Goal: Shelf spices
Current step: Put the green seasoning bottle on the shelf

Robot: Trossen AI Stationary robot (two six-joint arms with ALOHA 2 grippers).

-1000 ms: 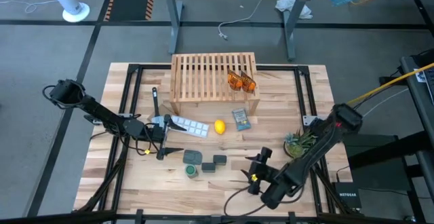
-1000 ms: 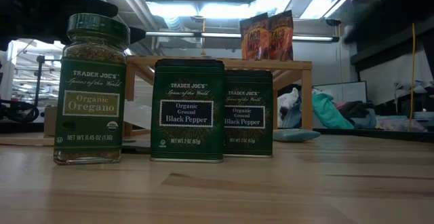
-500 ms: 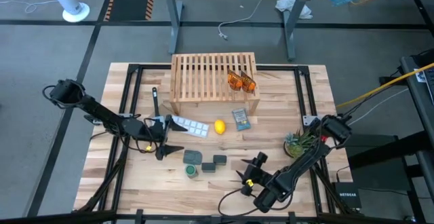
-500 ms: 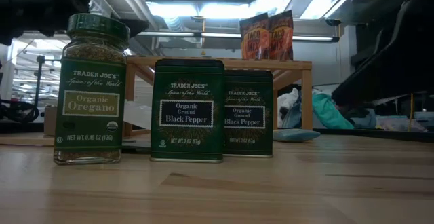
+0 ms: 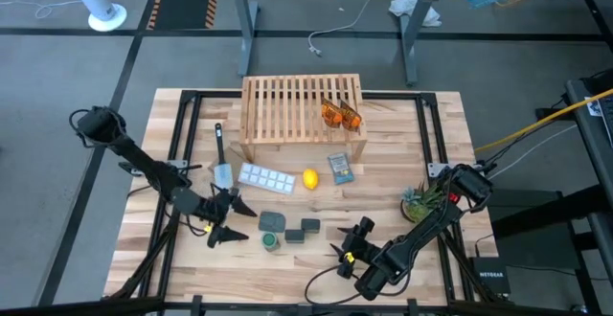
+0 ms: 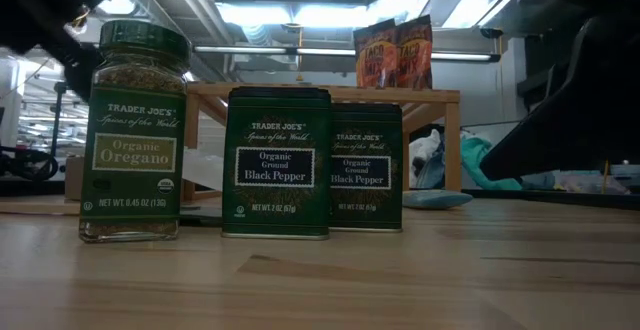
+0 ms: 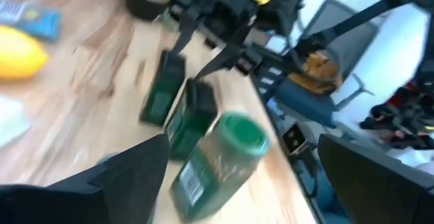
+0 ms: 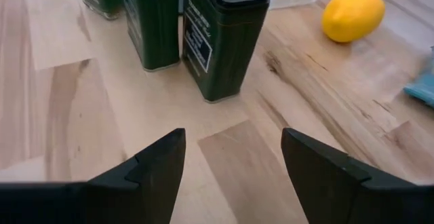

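Note:
The jar needs to be grabbed by its green-labelled body (image 5: 270,244) with my left gripper next, so the gripper can stand it on the shelf (image 5: 302,115) with the orange packets.
The wooden shelf (image 5: 302,115) stands at the table's far side, with two orange packets (image 5: 340,115) resting on it. Near the table's near edge stand the green-lidded jar (image 5: 273,242) and two dark boxes (image 5: 292,235) (image 5: 310,227). The low view shows the same jar (image 6: 135,130) and boxes (image 6: 277,160) (image 6: 365,165) upright. My left gripper (image 5: 225,222) is open, left of the jar, which shows in its wrist view (image 7: 217,159). My right gripper (image 5: 350,242) is open, right of the boxes (image 8: 224,34), touching nothing.
A dark grey pad (image 5: 272,221) lies just behind the jar. A lemon (image 5: 310,178), a white tray (image 5: 266,177), a blue-grey packet (image 5: 339,168) and a black-handled tool (image 5: 220,153) lie before the shelf. A small plant (image 5: 421,201) stands at the right.
My left gripper has moved from beside the white tray toward the near edge and now points at the jar. My right gripper has crept left, toward the boxes. The spices have stayed put.

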